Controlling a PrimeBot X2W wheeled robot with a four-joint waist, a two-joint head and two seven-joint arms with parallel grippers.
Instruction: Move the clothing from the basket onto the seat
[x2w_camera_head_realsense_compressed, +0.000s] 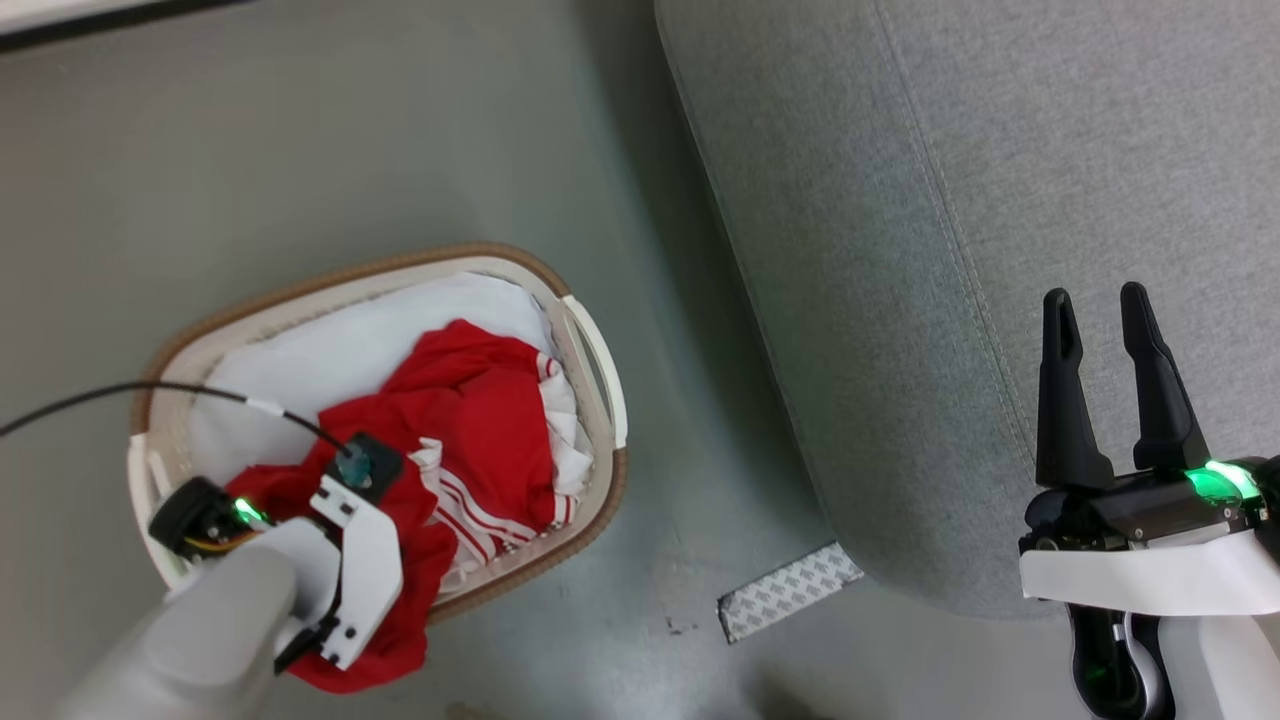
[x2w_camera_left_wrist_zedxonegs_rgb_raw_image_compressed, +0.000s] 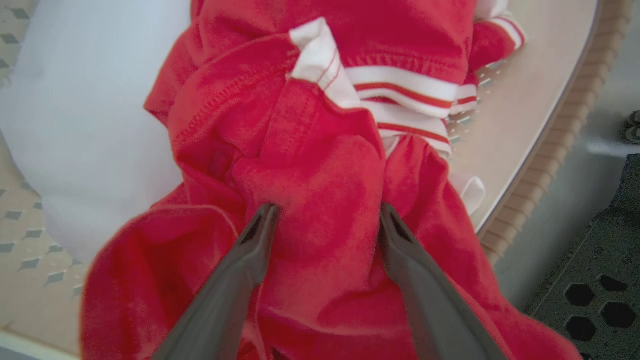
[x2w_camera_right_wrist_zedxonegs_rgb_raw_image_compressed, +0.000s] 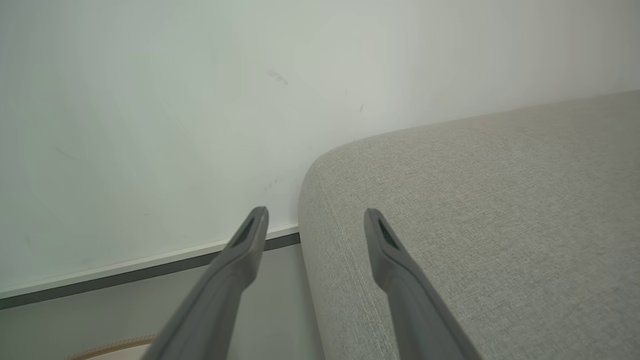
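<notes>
My left gripper will next grab the clothing by its plain red fold (x2w_camera_head_realsense_compressed: 470, 384), and then I will move the clothing out of the basket (x2w_camera_head_realsense_compressed: 400, 262) and onto the seat.
The basket (x2w_camera_head_realsense_compressed: 400, 262) stands on the floor left of the seat (x2w_camera_head_realsense_compressed: 950, 250), lined with white cloth (x2w_camera_head_realsense_compressed: 330, 350). Red clothing (x2w_camera_head_realsense_compressed: 470, 390) with white striped trim lies bunched in it and spills over the near rim. My left gripper (x2w_camera_left_wrist_zedxonegs_rgb_raw_image_compressed: 327, 212) reaches down into the basket, open, its fingers straddling a raised fold of the red clothing (x2w_camera_left_wrist_zedxonegs_rgb_raw_image_compressed: 320, 165); in the head view its fingertips are hidden under the wrist. My right gripper (x2w_camera_head_realsense_compressed: 1100, 305) hovers open and empty over the seat's front edge (x2w_camera_right_wrist_zedxonegs_rgb_raw_image_compressed: 500, 200).
A black cable (x2w_camera_head_realsense_compressed: 150, 388) runs from the left across the basket to my left wrist. A patterned tape patch (x2w_camera_head_realsense_compressed: 790, 590) lies on the grey floor by the seat's corner. A white wall with a skirting board (x2w_camera_right_wrist_zedxonegs_rgb_raw_image_compressed: 150, 262) rises behind the seat.
</notes>
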